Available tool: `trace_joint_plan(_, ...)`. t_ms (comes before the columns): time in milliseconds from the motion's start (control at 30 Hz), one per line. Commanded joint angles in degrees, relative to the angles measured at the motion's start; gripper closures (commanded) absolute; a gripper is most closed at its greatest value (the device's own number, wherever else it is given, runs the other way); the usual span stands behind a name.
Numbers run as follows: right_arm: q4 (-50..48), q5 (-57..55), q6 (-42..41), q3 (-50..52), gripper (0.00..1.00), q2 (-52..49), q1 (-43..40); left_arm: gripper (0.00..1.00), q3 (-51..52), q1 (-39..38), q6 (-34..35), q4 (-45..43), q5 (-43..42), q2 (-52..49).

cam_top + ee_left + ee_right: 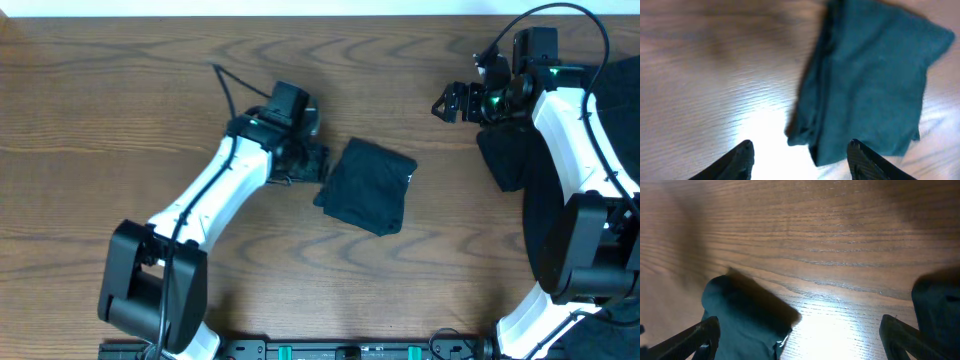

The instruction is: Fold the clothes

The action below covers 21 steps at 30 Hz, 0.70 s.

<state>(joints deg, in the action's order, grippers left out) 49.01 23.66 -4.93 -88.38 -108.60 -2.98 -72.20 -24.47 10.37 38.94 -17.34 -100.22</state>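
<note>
I need to grip the near corner of the folded garment next with my left gripper, layers together, so that I can set it down folded.
The clothes show as a dark navy garment folded into a small rectangle in the middle of the table, with a tiny white tag on its right edge. My left gripper is just left of it, open. In the left wrist view the folded garment lies ahead and its near corner reaches in between my left gripper's spread tips, ungripped. My right gripper is open at the upper right. In the right wrist view, dark fabric lies by the left finger of my right gripper.
A big pile of dark clothes sits at the table's right edge under the right arm, with a flap reaching toward the centre. More dark cloth shows at the right of the right wrist view. The wooden table is bare on the left.
</note>
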Motion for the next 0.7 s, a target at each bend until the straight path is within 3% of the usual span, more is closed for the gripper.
trace_joint_plan(0, 0.1, 0.1, 0.9, -0.8, 0.01, 0.5, -0.3, 0.38, 0.2, -2.4, -4.0, 0.0, 4.1, -1.6)
trace_joint_plan(367, 0.1, 0.1, 0.9, -0.8, 0.01, 0.5, -0.2, 0.36, 0.4, -6.2, -4.6, -5.4, 6.9, -5.0)
trace_joint_plan(467, 0.1, 0.1, 0.9, -0.8, 0.01, 0.5, -0.2, 0.26, 0.4, -6.2, -4.5, -5.6, 6.9, -6.7)
trace_joint_plan(667, 0.1, 0.1, 0.9, -0.8, 0.01, 0.5, -0.2, 0.21, 0.4, -6.3, -4.6, -5.5, 2.5, -9.8)
